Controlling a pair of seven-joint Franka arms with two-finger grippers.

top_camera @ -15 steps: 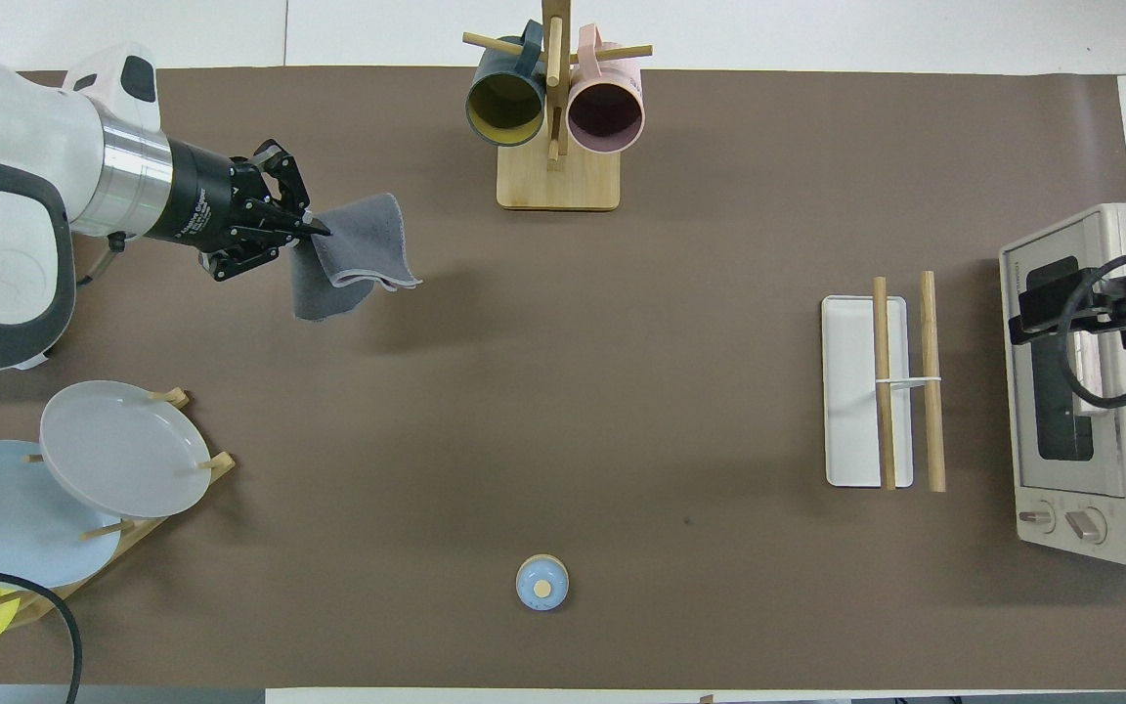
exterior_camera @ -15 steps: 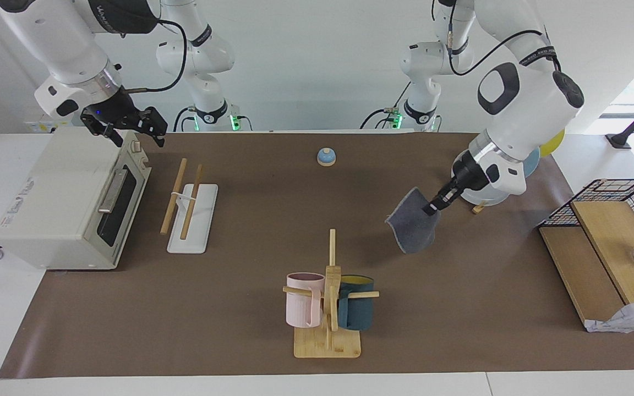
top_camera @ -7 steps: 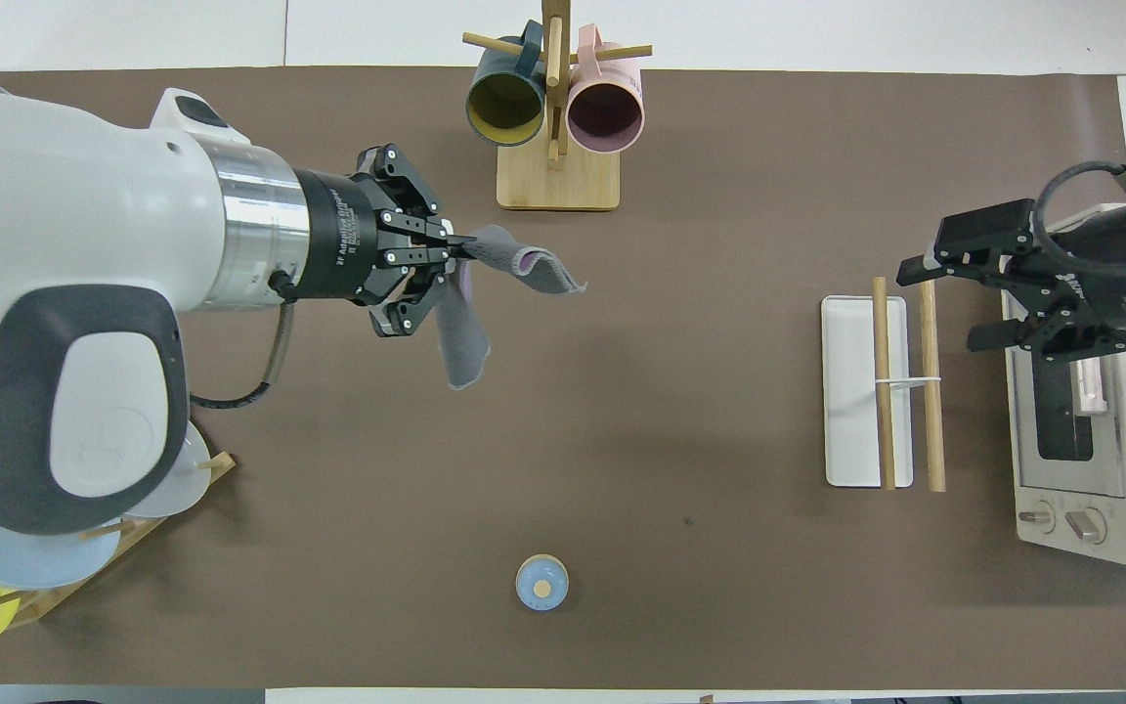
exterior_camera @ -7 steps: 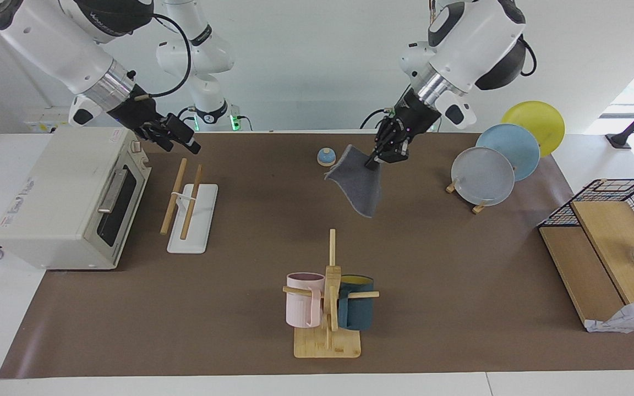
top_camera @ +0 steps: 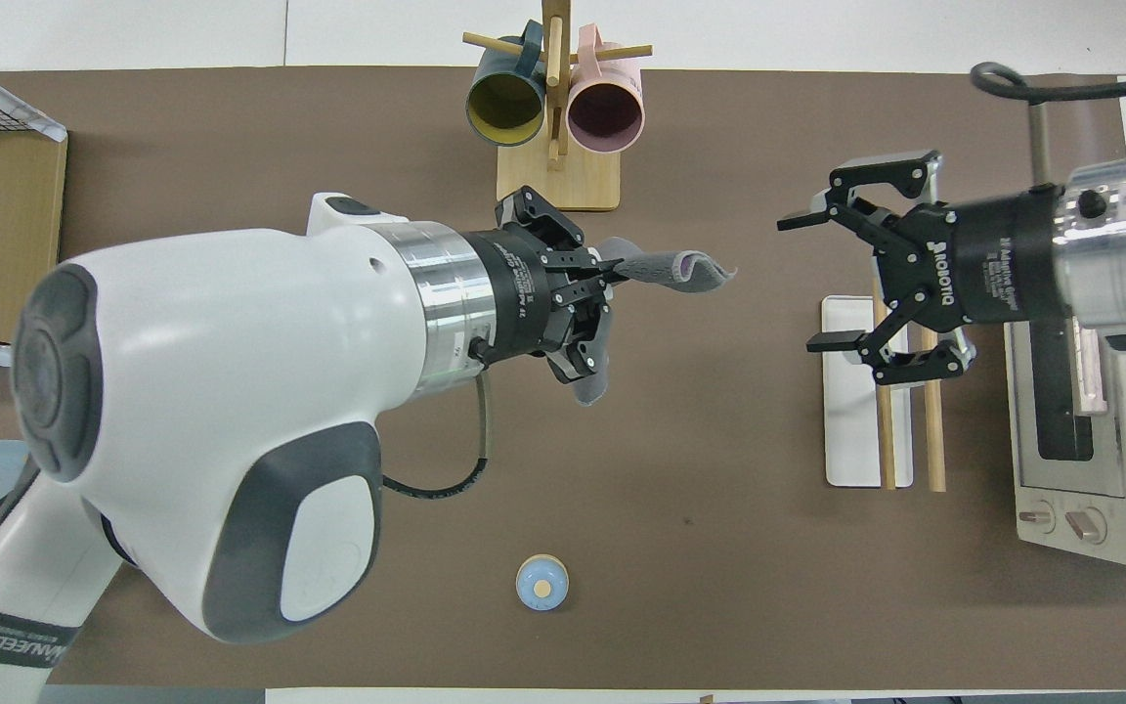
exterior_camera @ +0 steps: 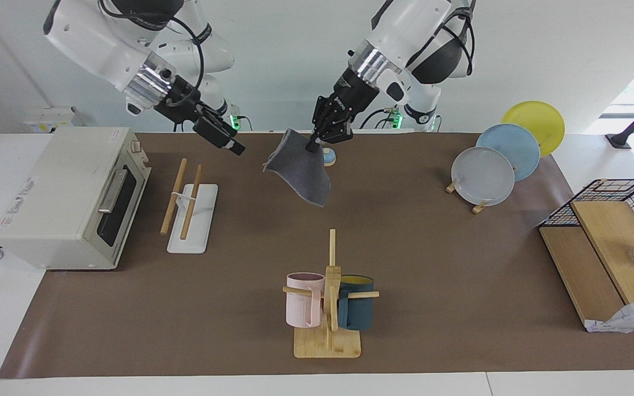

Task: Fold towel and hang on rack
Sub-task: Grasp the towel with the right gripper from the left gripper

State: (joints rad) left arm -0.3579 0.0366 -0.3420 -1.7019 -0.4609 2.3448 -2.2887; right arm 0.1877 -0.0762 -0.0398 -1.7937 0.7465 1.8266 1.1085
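The towel's folded end (top_camera: 700, 272) sticks out past the closed left gripper while the rest hangs slack (top_camera: 594, 374), so my right gripper will grab that end next.
The towel (exterior_camera: 300, 171) hangs folded, dark grey face out, from my left gripper (exterior_camera: 312, 145), which is shut on its upper edge high over the middle of the mat. In the overhead view the towel (top_camera: 672, 269) shows a strip of purple at the fold beside the left gripper (top_camera: 617, 270). The rack (exterior_camera: 184, 193), two light-wood rods over a white base tray (exterior_camera: 198, 223), stands beside the toaster oven. My right gripper (exterior_camera: 233, 145) is open and empty in the air. In the overhead view the right gripper (top_camera: 798, 284) is over the rack's (top_camera: 882, 411) edge, facing the towel.
A toaster oven (exterior_camera: 69, 192) stands at the right arm's end. A bamboo mug stand (exterior_camera: 328, 308) with two mugs is far from the robots. A blue bell (top_camera: 542, 583) is near the robots. Plates on a stand (exterior_camera: 485, 176) and a wire basket (exterior_camera: 619, 192) are at the left arm's end.
My left gripper has carried the towel up and from the left arm's end to the table's middle. My right gripper has moved from over the toaster oven toward the rack and the towel.
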